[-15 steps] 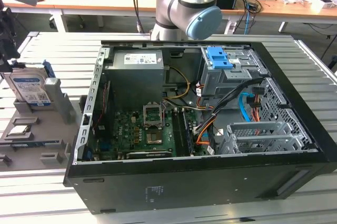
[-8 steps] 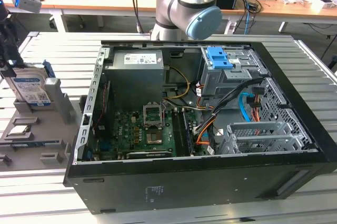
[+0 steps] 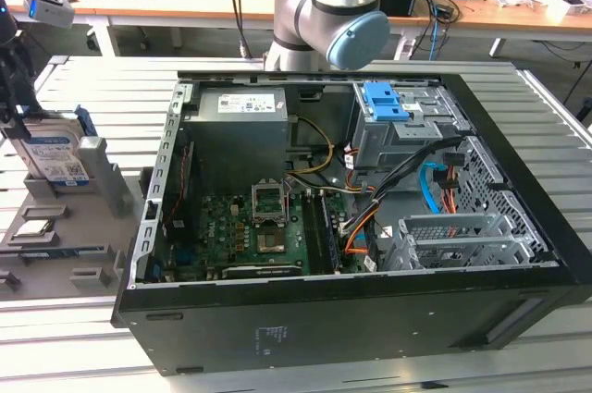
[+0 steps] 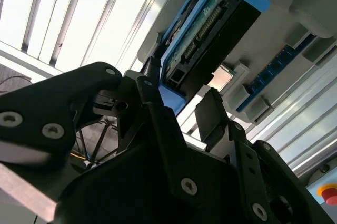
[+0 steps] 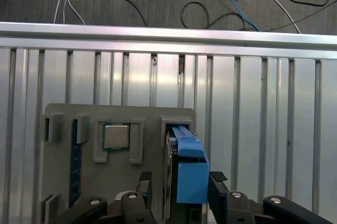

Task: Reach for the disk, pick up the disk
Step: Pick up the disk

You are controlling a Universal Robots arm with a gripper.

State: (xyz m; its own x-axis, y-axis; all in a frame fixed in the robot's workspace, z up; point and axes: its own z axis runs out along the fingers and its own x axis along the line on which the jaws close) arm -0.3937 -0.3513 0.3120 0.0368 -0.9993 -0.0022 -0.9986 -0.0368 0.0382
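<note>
I should next pick up the disk by its upper edge (image 3: 48, 117), as the grey holder's slot closes around its lower end.
The disk (image 3: 54, 154) stands on edge in a slot of a grey holder (image 3: 102, 185) at the exterior view's left, showing its white-and-blue label and blue side rail. My gripper (image 3: 17, 120) hangs right over it. In the first wrist view the disk's blue rail (image 5: 189, 174) runs up between my two black fingers (image 5: 144, 186), one on each side. In the second wrist view the disk's connector end (image 4: 208, 39) lies between the fingertips (image 4: 210, 114), and a gap shows beside one pad. The gripper (image 4: 181, 103) is open around the disk's upper edge.
The grey holder (image 5: 147, 118) also carries a square processor chip (image 5: 116, 135) and a blue memory strip (image 5: 75, 166). An open black computer case (image 3: 351, 319) with a blue latch bracket (image 3: 384, 102) fills the slatted metal table (image 3: 555, 134). Cables lie on the floor beyond the table edge.
</note>
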